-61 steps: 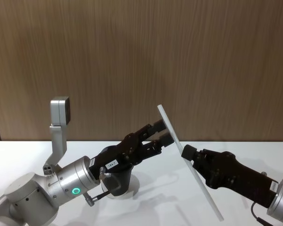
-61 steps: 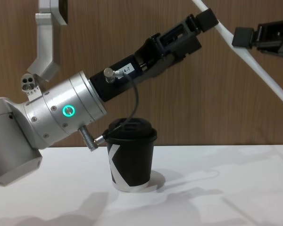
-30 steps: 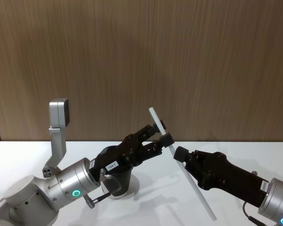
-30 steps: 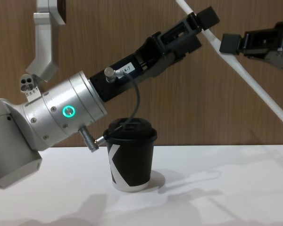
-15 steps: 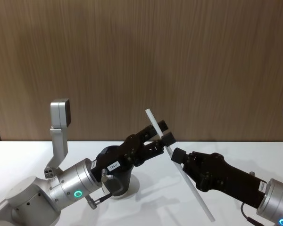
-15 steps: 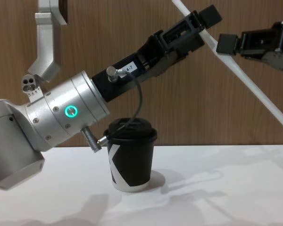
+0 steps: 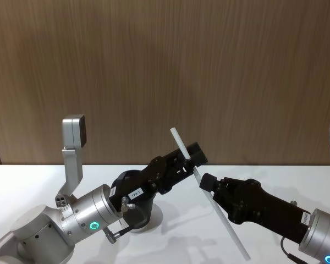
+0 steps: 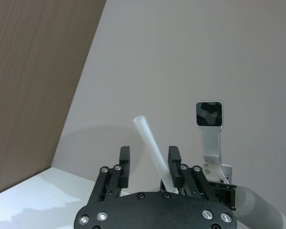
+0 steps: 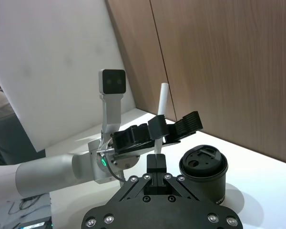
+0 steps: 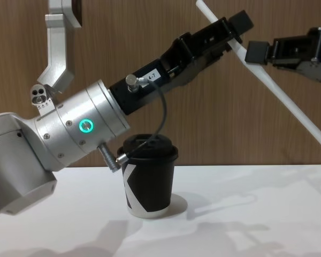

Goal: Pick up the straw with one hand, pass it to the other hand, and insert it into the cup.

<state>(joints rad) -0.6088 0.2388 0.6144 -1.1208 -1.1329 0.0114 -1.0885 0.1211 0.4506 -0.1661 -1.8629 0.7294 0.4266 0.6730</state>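
Next, my left gripper grabs the white straw by its upper part [image 7: 185,152], which leaves the white straw's lower end [image 7: 243,251] free to enter the cup.
The long white straw [image 7: 220,212] slants up in the air, and my right gripper [image 7: 204,182] is shut on it a little above its middle. In the right wrist view those fingers [image 9: 155,162] pinch the straw [image 9: 162,100] from below. My left gripper [image 7: 191,155] is open, and its two fingers straddle the straw's upper part. In the left wrist view the straw [image 8: 145,136] lies close to one finger [image 8: 173,161], with a wide gap to the other. The black lidded cup [image 10: 148,176] stands on the white table below the left arm, seen from above as the cup [image 9: 203,171] in the right wrist view.
A brown wood-panelled wall runs behind the white table [image 10: 246,225]. The left arm's silver wrist with its green ring [image 10: 85,126] and a grey camera bracket [image 7: 72,148] hang to the left of the cup. Open tabletop lies to the right of the cup.
The right gripper has carried the straw leftward into the left gripper's open fingers. The left arm has shifted slightly to the right, its fingers around the straw's upper part.
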